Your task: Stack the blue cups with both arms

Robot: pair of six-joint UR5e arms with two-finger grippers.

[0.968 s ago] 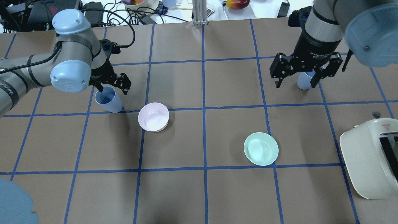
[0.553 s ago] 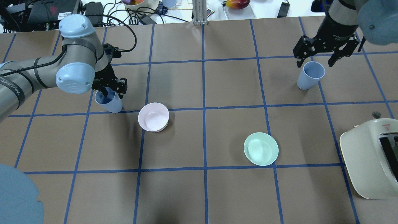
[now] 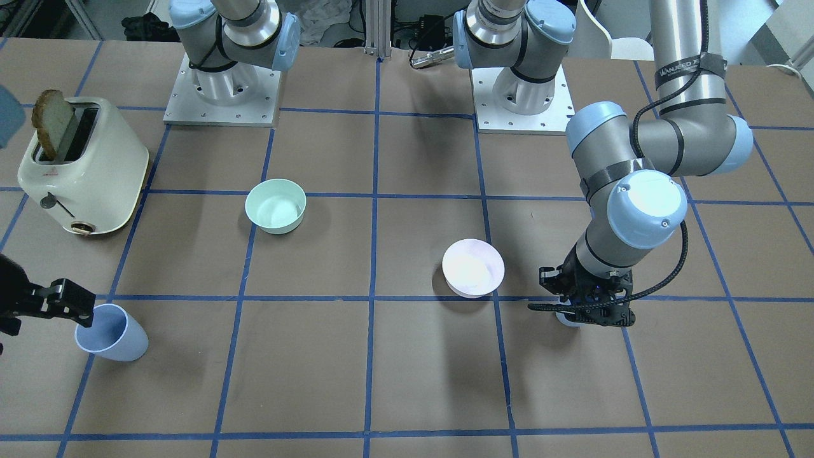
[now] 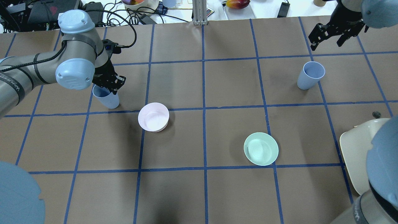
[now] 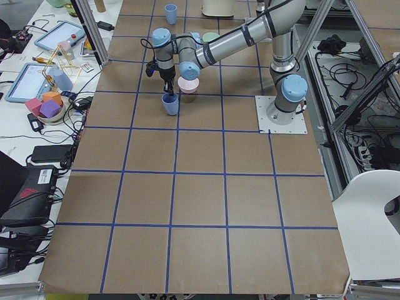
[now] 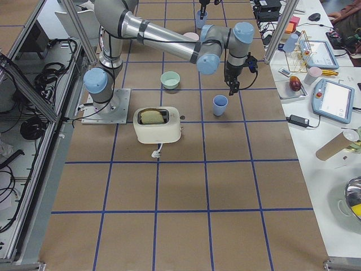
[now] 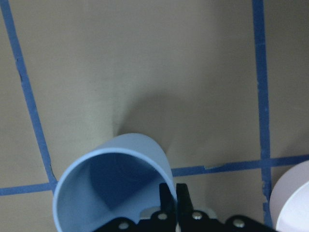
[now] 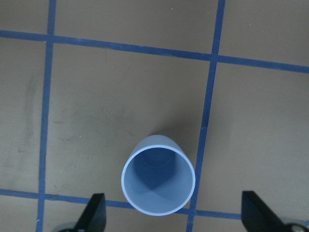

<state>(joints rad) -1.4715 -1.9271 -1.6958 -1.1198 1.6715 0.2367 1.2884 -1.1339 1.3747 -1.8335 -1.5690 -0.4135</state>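
Note:
The robot has to stack the free blue cup into the cup in its left gripper, so its right gripper needs to grab the free blue cup by its rim [image 8: 194, 180] next.
One blue cup [image 4: 106, 99] is at the table's left. My left gripper [image 4: 109, 83] is shut on its rim, one finger inside and one outside, as the left wrist view shows with the cup [image 7: 111, 186] and my pinching fingers [image 7: 167, 195]. I cannot tell whether this cup is off the table. In the front view the left gripper [image 3: 588, 310] hides most of it. The other blue cup [image 4: 311, 75] stands upright and free at the right. My right gripper [image 4: 337, 35] is open and empty, raised above and beyond it. The right wrist view looks straight down into that cup [image 8: 158, 181].
A pale pink bowl [image 4: 153, 117] sits just right of the left cup. A mint-green bowl [image 4: 261, 148] sits right of centre. A cream toaster [image 3: 82, 165] holding a slice of bread [image 3: 49, 122] stands at the table's right end. Cables and clutter lie beyond the far edge.
My left gripper has shut on the rim of the left cup, which shifted slightly. My right gripper, still open, has come down and drawn back from the right cup, which now stands uncovered.

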